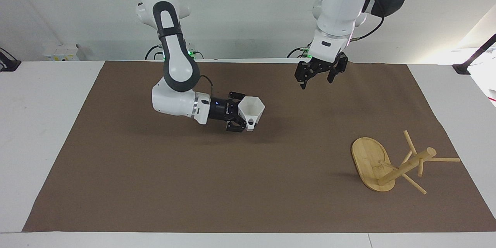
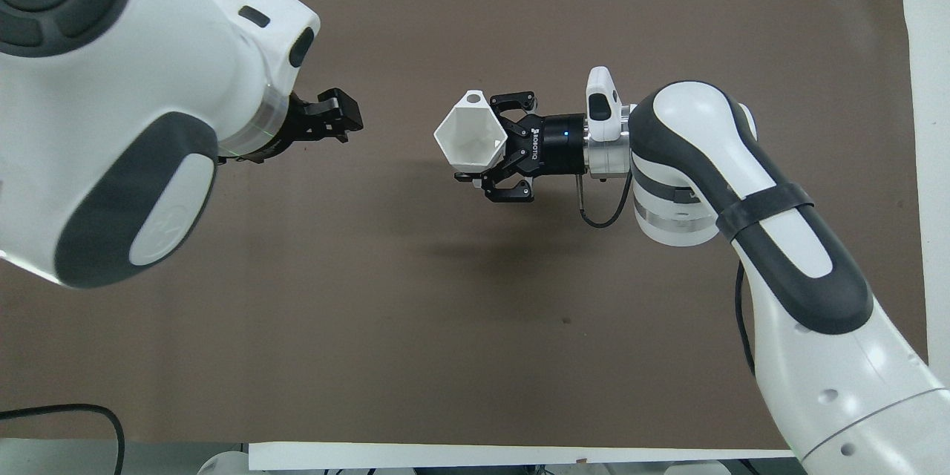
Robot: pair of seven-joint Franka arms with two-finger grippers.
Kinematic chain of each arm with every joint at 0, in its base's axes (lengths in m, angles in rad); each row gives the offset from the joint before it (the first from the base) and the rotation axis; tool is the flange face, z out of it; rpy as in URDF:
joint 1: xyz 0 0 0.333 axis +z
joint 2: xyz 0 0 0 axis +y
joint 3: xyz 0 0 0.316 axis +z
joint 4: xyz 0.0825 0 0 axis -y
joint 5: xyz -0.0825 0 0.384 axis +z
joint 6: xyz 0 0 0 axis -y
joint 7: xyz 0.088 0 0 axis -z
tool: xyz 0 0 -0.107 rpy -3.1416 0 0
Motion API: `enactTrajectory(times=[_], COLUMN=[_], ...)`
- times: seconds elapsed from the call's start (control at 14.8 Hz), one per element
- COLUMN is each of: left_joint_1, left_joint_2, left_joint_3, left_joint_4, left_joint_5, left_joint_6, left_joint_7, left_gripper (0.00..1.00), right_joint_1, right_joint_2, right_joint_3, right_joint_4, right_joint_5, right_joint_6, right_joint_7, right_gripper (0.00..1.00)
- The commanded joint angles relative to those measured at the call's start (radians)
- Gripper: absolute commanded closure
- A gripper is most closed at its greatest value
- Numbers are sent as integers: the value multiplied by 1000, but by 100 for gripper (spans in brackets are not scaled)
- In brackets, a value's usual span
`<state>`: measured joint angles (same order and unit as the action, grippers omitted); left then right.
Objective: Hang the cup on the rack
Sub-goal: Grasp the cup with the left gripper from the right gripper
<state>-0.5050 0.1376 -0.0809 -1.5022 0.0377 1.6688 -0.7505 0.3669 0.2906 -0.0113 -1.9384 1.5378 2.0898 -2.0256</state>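
Note:
My right fingers crowd the cup's side, so my left gripper should next grab the free side of its rim (image 2: 439, 133).
My right gripper (image 1: 242, 112) is shut on the white faceted cup (image 1: 252, 110) and holds it just above the middle of the brown mat, rim up and handle turned away from the robots. The cup (image 2: 470, 139) and the right gripper (image 2: 493, 145) also show in the overhead view. My left gripper (image 1: 317, 80) is open and empty, hanging fingers down high over the mat, about midway between its front and back edges, apart from the cup; it also shows in the overhead view (image 2: 341, 116). The bamboo rack (image 1: 387, 164) stands at the left arm's end of the mat. The left arm hides it in the overhead view.
The brown mat (image 1: 193, 186) covers most of the white table (image 1: 35, 124). The left arm's large upper links (image 2: 126, 104) fill the overhead view over the left arm's end of the table.

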Motion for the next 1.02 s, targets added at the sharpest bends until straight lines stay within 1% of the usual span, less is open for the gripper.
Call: enactTrajectory(times=[0.0, 0.14, 0.27, 0.47, 0.81, 0.95], left_joint_1=[-41, -43, -44, -69, -102, -106], left_joint_2=[37, 54, 57, 56, 92, 115], left_joint_3=[15, 16, 16, 15, 15, 15], left_joint_4=[-3, 0, 2, -3, -16, -26], left_joint_5=[2, -59, -75, -107, -110, -110], left_joint_6=[66, 83, 110, 153, 207, 219], left_joint_7=[-62, -66, -66, -66, -99, -98], left_gripper=[0, 0, 0, 0, 0, 2], right_joint_1=[29, 33, 47, 56, 58, 55], right_joint_2=[-25, -25, -25, -22, -24, -24], right_joint_3=[-6, -6, -6, -6, -6, -6], right_joint_4=[-16, -16, -16, -16, -17, -13], right_joint_5=[19, 42, 45, 45, 48, 51], right_joint_6=[38, 58, 62, 116, 108, 104], right_joint_7=[30, 30, 30, 25, 24, 24], right_gripper=[86, 85, 85, 85, 85, 85])
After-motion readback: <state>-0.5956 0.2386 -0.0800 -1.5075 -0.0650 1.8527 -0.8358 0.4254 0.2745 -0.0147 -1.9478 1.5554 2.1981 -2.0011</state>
